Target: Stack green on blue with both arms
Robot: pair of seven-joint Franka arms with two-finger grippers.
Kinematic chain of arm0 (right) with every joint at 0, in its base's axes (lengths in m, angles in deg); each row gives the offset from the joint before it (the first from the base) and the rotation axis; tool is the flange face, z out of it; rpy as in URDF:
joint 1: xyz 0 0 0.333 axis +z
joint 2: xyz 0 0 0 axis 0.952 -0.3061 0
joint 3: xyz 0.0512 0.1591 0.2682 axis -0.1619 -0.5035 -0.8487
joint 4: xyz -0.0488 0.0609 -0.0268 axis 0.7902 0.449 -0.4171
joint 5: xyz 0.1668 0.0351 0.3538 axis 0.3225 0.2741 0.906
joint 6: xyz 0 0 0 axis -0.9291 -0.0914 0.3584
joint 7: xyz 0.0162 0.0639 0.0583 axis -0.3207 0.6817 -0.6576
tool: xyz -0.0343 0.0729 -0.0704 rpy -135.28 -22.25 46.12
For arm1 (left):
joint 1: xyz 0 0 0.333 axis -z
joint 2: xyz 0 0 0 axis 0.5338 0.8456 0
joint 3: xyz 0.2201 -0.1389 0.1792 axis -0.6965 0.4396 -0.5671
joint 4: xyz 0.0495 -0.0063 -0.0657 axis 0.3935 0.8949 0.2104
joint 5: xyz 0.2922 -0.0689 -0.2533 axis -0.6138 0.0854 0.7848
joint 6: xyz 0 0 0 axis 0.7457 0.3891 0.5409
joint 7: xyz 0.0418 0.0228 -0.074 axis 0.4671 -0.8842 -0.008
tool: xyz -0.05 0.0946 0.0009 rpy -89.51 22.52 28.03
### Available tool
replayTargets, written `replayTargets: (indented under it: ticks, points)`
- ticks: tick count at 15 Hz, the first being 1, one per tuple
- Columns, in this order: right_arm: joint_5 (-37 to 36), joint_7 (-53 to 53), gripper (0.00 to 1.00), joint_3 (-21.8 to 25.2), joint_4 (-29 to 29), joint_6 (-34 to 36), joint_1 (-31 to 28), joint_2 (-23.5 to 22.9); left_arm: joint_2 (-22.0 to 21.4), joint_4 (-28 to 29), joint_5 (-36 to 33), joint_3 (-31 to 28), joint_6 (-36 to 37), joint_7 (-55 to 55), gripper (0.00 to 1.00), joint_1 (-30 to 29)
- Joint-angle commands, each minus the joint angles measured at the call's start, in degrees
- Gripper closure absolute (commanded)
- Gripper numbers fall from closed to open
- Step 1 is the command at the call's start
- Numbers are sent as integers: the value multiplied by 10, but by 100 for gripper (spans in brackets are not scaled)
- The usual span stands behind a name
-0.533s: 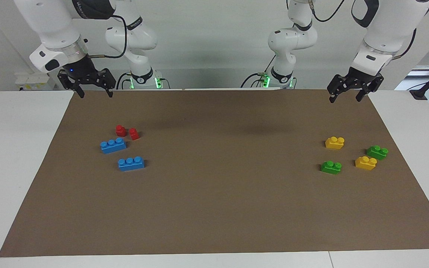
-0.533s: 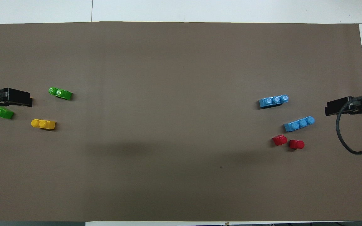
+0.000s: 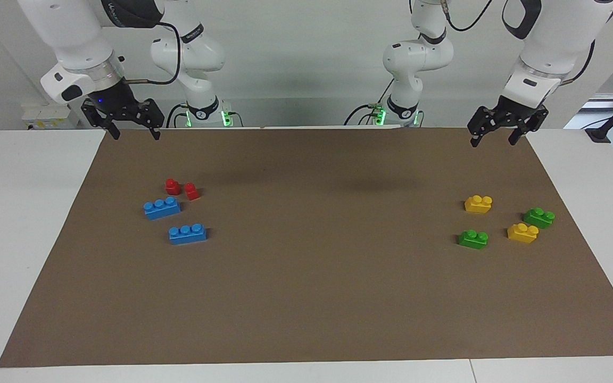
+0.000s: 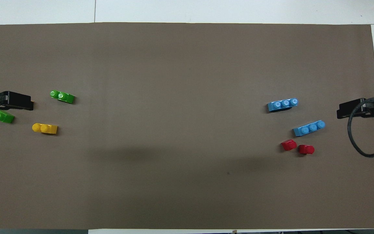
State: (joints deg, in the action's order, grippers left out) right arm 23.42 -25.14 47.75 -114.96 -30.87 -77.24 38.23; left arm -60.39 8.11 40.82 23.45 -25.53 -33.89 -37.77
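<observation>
The left gripper grabs the green brick by one end [image 4: 55, 94] next. That leaves the green two-stud brick's other end [image 4: 69, 98] free to stack on blue.
Two green bricks lie at the left arm's end of the mat, one [image 3: 473, 238] [image 4: 62, 96] farther from the robots than the other [image 3: 539, 217] [image 4: 2, 116]. Two blue three-stud bricks [image 3: 162, 207] [image 3: 187, 233] lie at the right arm's end; they also show in the overhead view [image 4: 309, 128] [image 4: 282, 104]. My left gripper [image 3: 492, 142] [image 4: 18, 101] is open and empty, raised over the mat at its own end. My right gripper [image 3: 137, 136] [image 4: 344, 112] is open and empty, raised over the mat's side edge at its own end.
Two yellow bricks [image 3: 478, 204] [image 3: 522, 232] lie among the green ones; one [image 4: 45, 128] shows in the overhead view, the other is covered by the left gripper. Two small red bricks [image 3: 172, 186] [image 3: 191, 191] lie beside the blue ones, nearer to the robots. A brown mat [image 3: 306, 298] covers the table.
My right gripper has shifted very slightly toward its own end of the table. The left gripper and all bricks have stayed where they were.
</observation>
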Motion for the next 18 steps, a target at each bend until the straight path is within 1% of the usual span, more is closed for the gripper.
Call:
replayTargets:
  ticks: [1, 4, 5, 8, 9, 12, 14, 16, 18]
  points:
    - [32, 104, 0, -3, -7, -30, -10, -22, -7, -3, 10, -5, 5, -8, 0, 1]
    - [69, 260, 0, -3, -2, -65, -17, -62, -8, -2, 10, -6, 4, -8, 0, 1]
    - [83, 308, 0, -2, 5, -65, -18, -79, -8, 0, 9, -6, 0, -5, 0, 1]
    - [142, 398, 0, 1, 24, -72, -36, -135, -16, 17, 9, -6, -22, 33, 0, -5]
    - [163, 426, 0, 1, 26, -88, -40, -149, -18, 26, 9, -6, -28, 54, 0, -6]
    - [196, 450, 0, 2, 26, -108, -49, -188, -17, 45, 9, -5, -51, 137, 0, -7]
    - [205, 453, 0, 3, 20, -137, -58, -208, -4, 46, 10, -5, -71, 211, 0, -8]
    - [238, 477, 0, 4, 19, -142, -71, -227, 9, 48, 11, -5, -86, 274, 0, -9]
    - [248, 476, 0, 4, 19, -145, -86, -249, 26, 50, 14, -6, -108, 331, 0, -20]
